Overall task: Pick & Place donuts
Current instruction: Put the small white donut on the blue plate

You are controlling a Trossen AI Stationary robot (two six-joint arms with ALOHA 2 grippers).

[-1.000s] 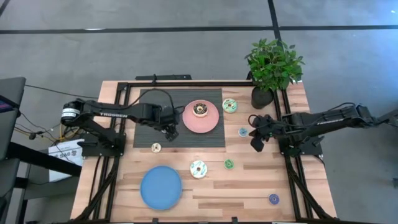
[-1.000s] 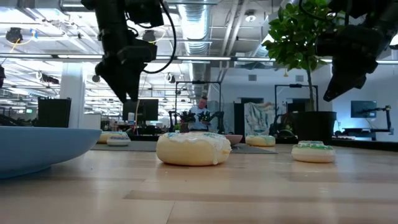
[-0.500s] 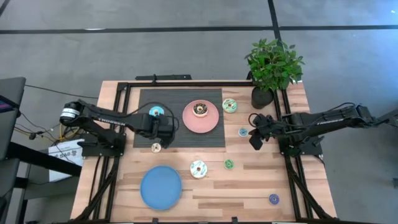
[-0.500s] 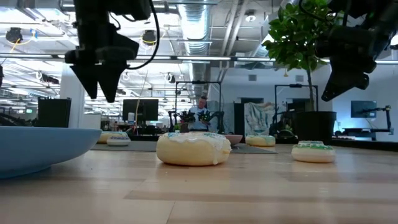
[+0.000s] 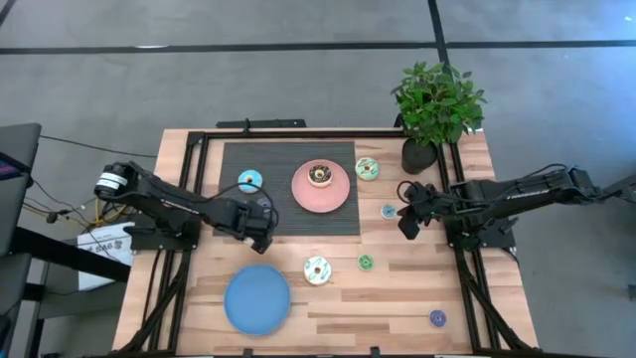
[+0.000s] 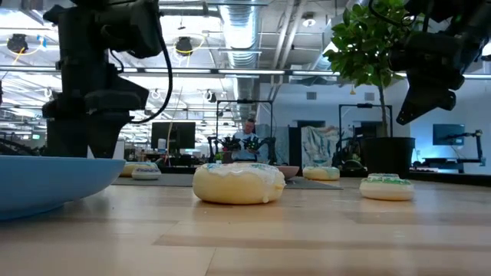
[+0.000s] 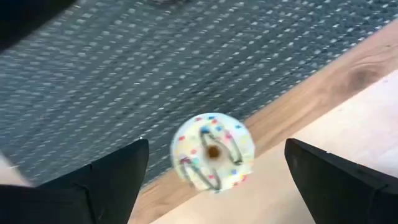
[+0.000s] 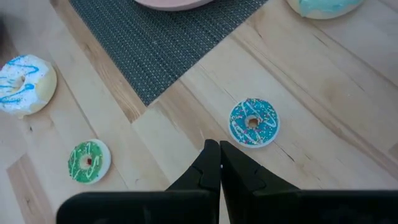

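My left gripper should next grab the small cream donut by its round outer edge (image 7: pixel 176 152) to put it on the blue plate.
My left gripper (image 5: pixel 260 235) (image 7: pixel 216 144) is open and low over the near edge of the dark mat (image 5: pixel 231 159). Its fingers stand on either side of a small cream donut with sprinkles (image 7: pixel 212 152) without touching it. That donut lies half on the mat's edge, half on the wood, and the gripper hides it in the high view. A light blue donut (image 5: pixel 249 181) lies on the mat. A brown donut (image 5: pixel 320 175) sits on the pink plate (image 5: pixel 338 197). My right gripper (image 5: pixel 405 225) (image 8: pixel 218 163) is shut, hovering next to a small blue donut (image 8: pixel 254 122).
Other donuts lie on the wood: a green-and-white one (image 5: pixel 367 168), a large white one (image 5: pixel 316 269), a small green one (image 5: pixel 365 263) and a purple one (image 5: pixel 436 318). The blue plate (image 5: pixel 256 299) lies near the table's near edge. A potted plant (image 5: pixel 437 104) stands at the far right corner.
My left gripper has moved from beside the pink plate toward the table's near-left and has come down over the small cream donut at the mat's edge. As the arm drew back, the light blue donut on the mat came into view. The right arm has kept still.
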